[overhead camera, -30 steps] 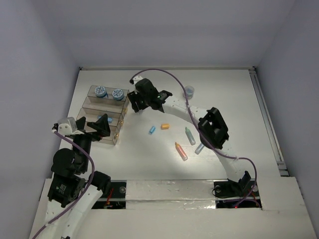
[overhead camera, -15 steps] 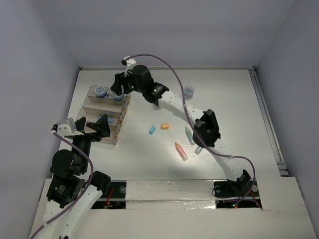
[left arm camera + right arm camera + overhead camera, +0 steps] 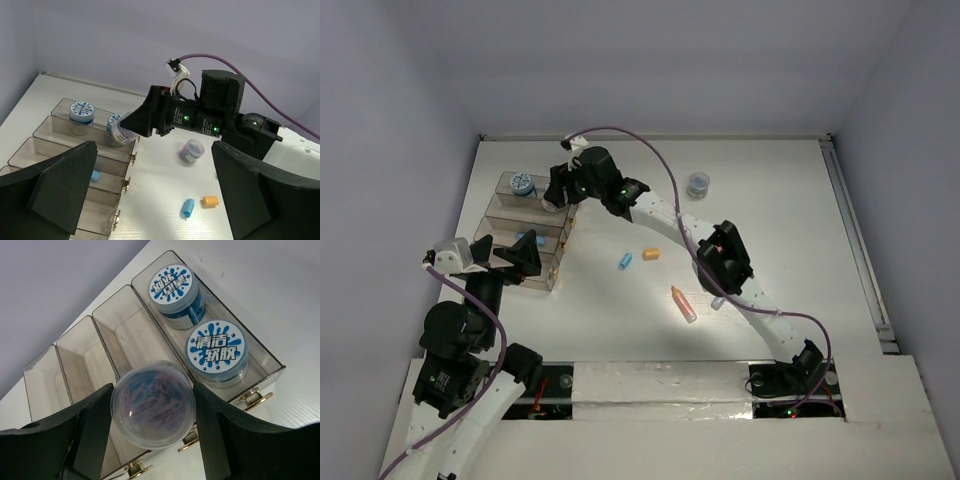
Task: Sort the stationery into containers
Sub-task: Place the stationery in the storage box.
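Note:
The jar is hanging tilted above the second tray, against the tray's front edge, and would fall badly, so the robot's right gripper needs to keep holding it. It should lower the jar about 6 cm and move it about 4 cm to the right first, then let go.
My right gripper (image 3: 561,189) is shut on a clear round jar of paper clips (image 3: 152,404) and holds it above the stepped brown-tinted trays (image 3: 510,238), over the second tray near its front end. Two blue-lidded jars (image 3: 173,287) (image 3: 217,349) stand in the rearmost tray (image 3: 260,365). The held jar also shows in the left wrist view (image 3: 121,132). My left gripper (image 3: 506,257) is open and empty, near the trays' lowest step. A blue piece (image 3: 95,175) lies in a lower tray.
Another clear jar (image 3: 698,184) stands on the table at the back. A blue cap (image 3: 626,261), an orange cap (image 3: 651,254) and an orange-pink marker (image 3: 684,304) lie mid-table. My right arm (image 3: 720,255) stretches past them, to their right and behind them.
My right gripper has shifted left from beside the trays to above them, carrying the clear jar. It now hides part of the rearmost tray in the top view. The left arm has not moved.

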Tool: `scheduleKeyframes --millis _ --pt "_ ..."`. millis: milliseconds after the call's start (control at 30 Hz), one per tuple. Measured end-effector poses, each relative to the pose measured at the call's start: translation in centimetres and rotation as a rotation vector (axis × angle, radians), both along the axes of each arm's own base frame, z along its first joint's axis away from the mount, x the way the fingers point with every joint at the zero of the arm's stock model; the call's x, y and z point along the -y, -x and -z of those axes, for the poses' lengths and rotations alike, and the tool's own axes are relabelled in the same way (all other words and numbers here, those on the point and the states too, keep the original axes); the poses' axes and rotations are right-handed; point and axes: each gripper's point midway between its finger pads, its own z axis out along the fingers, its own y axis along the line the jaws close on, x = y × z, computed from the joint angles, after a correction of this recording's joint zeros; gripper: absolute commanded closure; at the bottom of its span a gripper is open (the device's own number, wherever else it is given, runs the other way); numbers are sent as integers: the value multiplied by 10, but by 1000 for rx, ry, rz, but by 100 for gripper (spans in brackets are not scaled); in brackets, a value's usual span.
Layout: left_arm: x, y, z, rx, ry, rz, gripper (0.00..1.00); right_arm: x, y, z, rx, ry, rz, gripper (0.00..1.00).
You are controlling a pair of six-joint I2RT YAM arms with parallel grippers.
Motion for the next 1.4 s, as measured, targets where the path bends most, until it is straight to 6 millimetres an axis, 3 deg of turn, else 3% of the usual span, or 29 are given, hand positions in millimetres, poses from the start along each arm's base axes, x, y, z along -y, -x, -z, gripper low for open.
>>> scheduleKeyframes --millis 267,467,733,1033,1167,1267,1400 --pt "0 0 0 0 0 0 1 -6 9 8 0 18 -19 60" --pt "0 0 0 0 0 0 1 -3 16 36 -16 83 -17 59" --pt "0 0 0 0 -2 0 1 0 12 42 15 114 2 58" --pt "0 0 0 0 -3 0 1 13 10 64 30 199 40 58" --pt "0 0 0 0 -3 0 1 23 10 64 36 233 66 57" --pt "0 0 0 0 -3 0 1 30 9 65 33 258 86 49" --pt "0 0 0 0 -3 0 1 36 10 63 30 273 103 17"
